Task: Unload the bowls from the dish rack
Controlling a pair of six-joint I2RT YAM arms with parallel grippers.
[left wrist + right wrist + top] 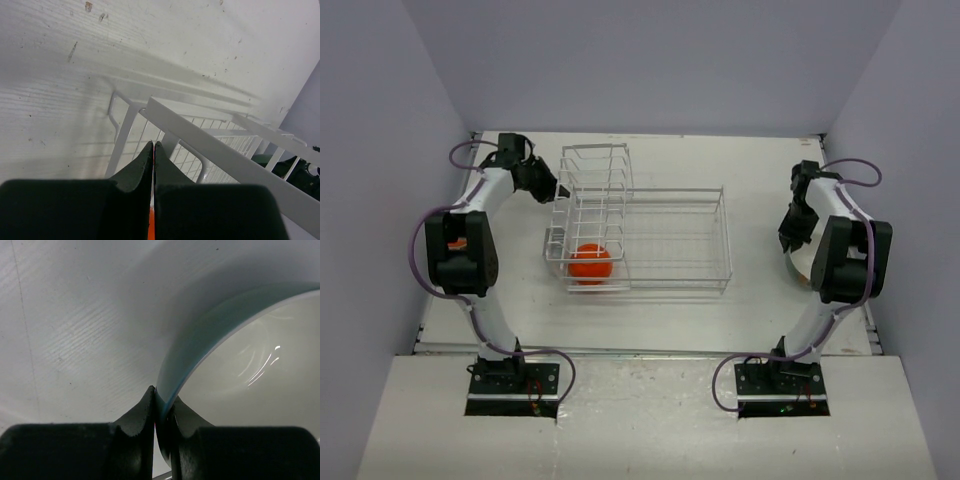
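My right gripper releases the bowl now: the pale green bowl [250,370] stands open side up over flat table, clear of the rack, so it would land.
The silvery-white wire dish rack [665,235] stands mid-table, with its tall plate slots at its left end. One bright orange bowl [590,263] sits in the rack's near left corner. My left gripper [556,190] is shut beside the tall slots at the rack's far left. In the left wrist view the gripper [153,143] hangs over the rack's top rail [220,150], with a thin orange sliver showing in the gap between its fingers. My right gripper [788,240] is right of the rack. In the right wrist view it [161,399] is shut on the rim of a pale green bowl [250,370].
The pale green bowl [796,266] is mostly hidden under the right arm in the top view, with a bit of orange beside it. Grey walls close in the table on three sides. A dark shape [265,161] shows through the rack wires in the left wrist view.
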